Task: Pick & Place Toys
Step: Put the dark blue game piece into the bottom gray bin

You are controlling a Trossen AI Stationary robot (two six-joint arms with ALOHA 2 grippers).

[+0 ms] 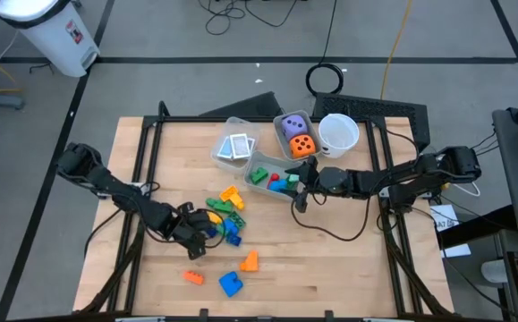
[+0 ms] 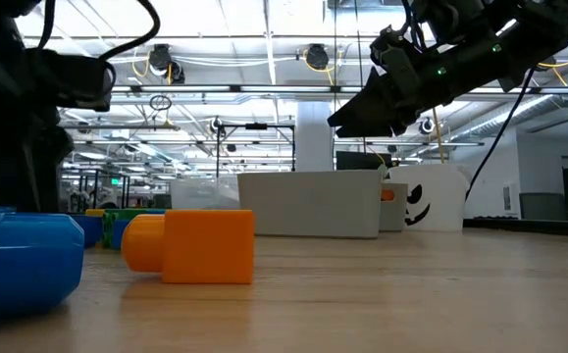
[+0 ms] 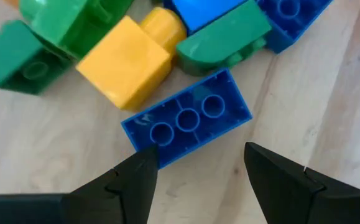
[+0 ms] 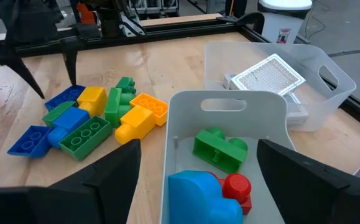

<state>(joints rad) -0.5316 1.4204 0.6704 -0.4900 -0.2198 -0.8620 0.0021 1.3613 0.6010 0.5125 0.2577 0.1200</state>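
Observation:
The blue block's long sides run at an angle ahead of my left gripper's fingers, so it is too early to close before the gripper turns and moves over the block.
A pile of green, yellow, orange and blue blocks (image 1: pixel 224 217) lies on the table left of centre. My left gripper (image 1: pixel 205 236) is open and points down over the pile's near-left end. A flat blue block with three round holes (image 3: pixel 189 121) lies just ahead of its fingertips (image 3: pixel 198 165). My right gripper (image 1: pixel 301 192) is open and empty. It hovers over the near end of a white bin (image 4: pixel 229 102) that holds a green (image 4: pixel 220 148), a blue (image 4: pixel 198 196) and a red block (image 4: pixel 237 186). My left gripper has one fingertip (image 3: pixel 143 163) at the near corner of the blue block (image 3: pixel 143 138), which lies flat on the table. I cannot tell whether the fingertip touches it. The other finger stands apart from the block.
A clear bin with white cards (image 1: pixel 236 148), a bin with a purple and an orange die (image 1: pixel 295 134) and a white cup (image 1: pixel 338 132) stand at the far middle. Two orange blocks (image 1: pixel 250 261) (image 1: pixel 193 277) and a blue block (image 1: pixel 231 284) lie loose near the front edge.

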